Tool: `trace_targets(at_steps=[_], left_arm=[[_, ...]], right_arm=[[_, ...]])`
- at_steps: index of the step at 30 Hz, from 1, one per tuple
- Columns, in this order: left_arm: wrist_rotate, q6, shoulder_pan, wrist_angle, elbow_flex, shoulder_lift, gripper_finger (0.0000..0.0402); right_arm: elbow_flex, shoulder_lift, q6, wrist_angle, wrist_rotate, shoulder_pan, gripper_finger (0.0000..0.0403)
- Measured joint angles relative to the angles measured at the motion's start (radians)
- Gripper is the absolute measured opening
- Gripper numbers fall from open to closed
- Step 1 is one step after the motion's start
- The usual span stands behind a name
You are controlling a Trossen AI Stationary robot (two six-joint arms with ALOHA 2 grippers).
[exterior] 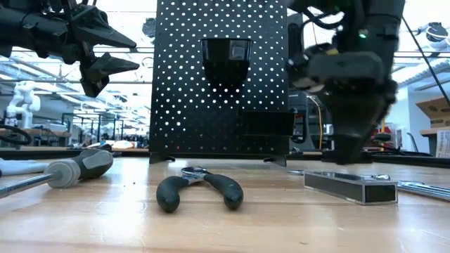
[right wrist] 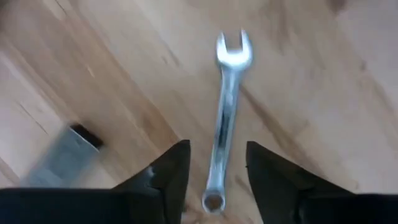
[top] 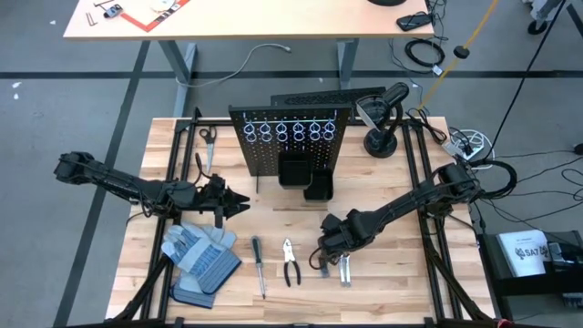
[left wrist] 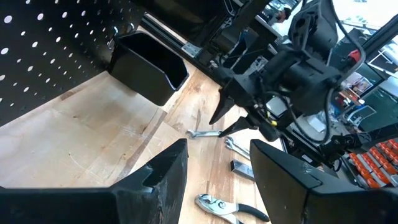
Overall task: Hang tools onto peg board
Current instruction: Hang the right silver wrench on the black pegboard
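My right gripper grabs the silver wrench by the handle close to its ring end (right wrist: pixel 217 175) next, to hang it onto the peg board.
The black peg board (top: pixel 290 141) stands upright at the table's far middle, with silver rings along its top and black bins (top: pixel 305 178) at its foot. On the table in front lie a screwdriver (top: pixel 259 267), pliers (top: pixel 291 262), a grey metal piece (right wrist: pixel 62 158) and silver wrenches (top: pixel 346 271). My right gripper (right wrist: pixel 217 168) points down over one wrench (right wrist: pixel 225 118), which lies flat on the wood. The gripper is open, its fingers on either side of the wrench's ring end. My left gripper (top: pixel 239 205) waits open, left of the board, holding nothing.
Grey-and-blue work gloves (top: pixel 200 258) lie near the left front. Scissors (top: pixel 208 146) lie left of the peg board. A black stand (top: pixel 383 137) sits at the back right. Black frame rails (top: pixel 414 182) run along both sides of the table.
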Motion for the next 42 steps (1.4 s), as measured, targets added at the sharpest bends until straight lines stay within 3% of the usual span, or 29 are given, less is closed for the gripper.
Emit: trace_targets(at_steps=[4,10,21,28,42], left_arm=[[0.000,0.000,0.000,0.000,0.000,0.000,0.0182],[0.000,0.001,0.000,0.000,0.000,0.000,0.0182],[-0.005,0.001,0.000,0.000,0.000,0.000,0.0182],[-0.008,0.000,0.000,0.000,0.000,0.000,0.0182],[-0.020,0.000,0.000,0.000,0.000,0.000,0.0182]], right_arm=[[-0.050,0.000,0.028,0.044,-0.002,0.006,0.0165],[-0.132,-0.010,0.052,0.140,-0.006,0.004,0.0134],[-0.181,-0.013,0.057,0.173,-0.034,-0.001,0.0008],[-0.176,-0.013,0.050,0.169,-0.043,-0.003,0.0001],[-0.030,0.005,-0.035,0.092,-0.005,0.000,0.0001]])
